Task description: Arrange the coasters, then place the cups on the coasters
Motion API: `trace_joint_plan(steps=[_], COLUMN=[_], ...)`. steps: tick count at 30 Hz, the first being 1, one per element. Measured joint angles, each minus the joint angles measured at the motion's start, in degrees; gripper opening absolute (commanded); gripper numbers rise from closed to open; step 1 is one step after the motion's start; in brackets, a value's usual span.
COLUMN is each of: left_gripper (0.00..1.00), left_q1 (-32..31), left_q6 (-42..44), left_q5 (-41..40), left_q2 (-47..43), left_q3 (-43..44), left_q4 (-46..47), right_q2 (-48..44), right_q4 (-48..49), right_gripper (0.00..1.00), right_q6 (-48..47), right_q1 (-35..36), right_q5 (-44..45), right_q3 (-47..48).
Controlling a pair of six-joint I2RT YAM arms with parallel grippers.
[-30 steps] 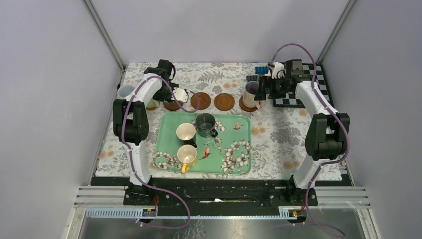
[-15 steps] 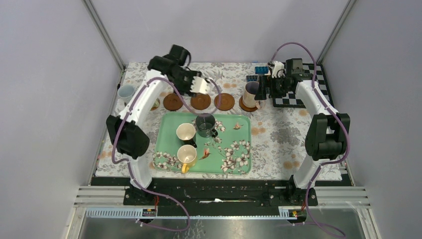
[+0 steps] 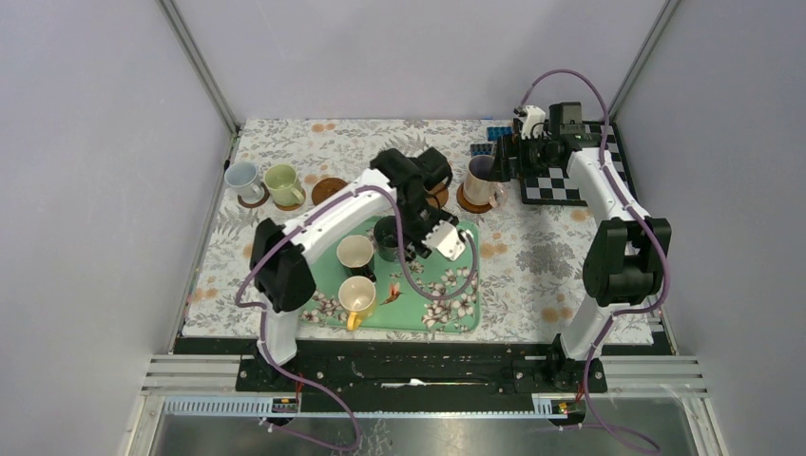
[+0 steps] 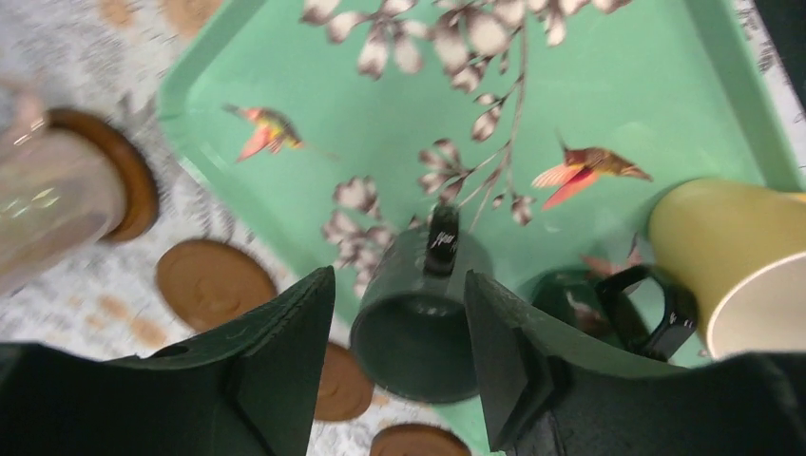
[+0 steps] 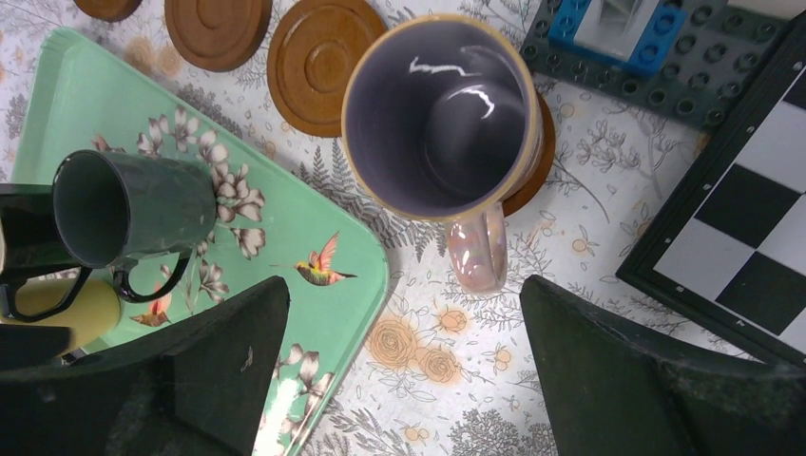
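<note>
My left gripper is to grab the dark green cup by its black handle (image 4: 443,241), so the cup's base stays free to sit on an empty coaster.
My left gripper (image 4: 399,277) hangs open over the tray, both fingers still above the upright dark green cup (image 4: 418,313) and set narrower than the cup. From above, the left gripper (image 3: 397,237) covers that dark green cup (image 3: 386,231). A cream cup (image 3: 355,253) and a yellow cup (image 3: 358,296) also stand on the tray. At the back left, the pale blue cup (image 3: 242,178) and the olive cup (image 3: 283,185) each sit on a coaster, beside a bare coaster (image 3: 330,190). My right gripper (image 5: 404,370) is open and empty beside the pinkish cup (image 5: 442,114), which stands on a coaster (image 5: 534,171).
The green floral tray (image 3: 314,285) fills the middle of the patterned cloth. A chessboard (image 3: 561,190) and a dark studded plate with blue bricks (image 5: 618,28) lie at the back right. Bare coasters (image 5: 318,62) line the tray's far edge.
The left arm swung from the back-left coasters to the right and forward over the tray, its jaws a little wider. The olive cup now stands uncovered. The right arm barely moved.
</note>
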Motion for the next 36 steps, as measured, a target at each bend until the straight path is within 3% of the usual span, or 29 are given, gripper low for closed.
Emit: trace_joint_plan(steps=[8, 18, 25, 30, 36], left_gripper=[0.60, 0.60, 0.57, 0.44, 0.16], left_q1=[-4.1, -4.3, -4.2, -4.1, -4.0], left_q6=[0.1, 0.4, 1.2, 2.2, 4.5], left_q5=[-1.4, -6.6, -9.7, -12.1, -14.5], left_q2=[2.8, 2.9, 5.6, 7.5, 8.0], left_q3=[-8.5, -15.7, -16.3, -16.3, -16.3], left_q4=[1.1, 7.8, 10.8, 12.6, 13.0], right_q2=[-1.0, -1.4, -1.5, -2.3, -2.9], right_q4=[-0.5, -0.8, -0.9, -0.9, -1.0], right_gripper=[0.98, 0.98, 0.98, 0.98, 0.98], right_q6=[-0.4, -0.4, -0.4, -0.4, -0.7], right_q1=[0.0, 0.0, 0.0, 0.0, 0.0], right_q5=[-0.1, -0.3, -0.3, -0.3, -0.3], right_q3=[2.1, 2.1, 2.1, 1.8, 1.4])
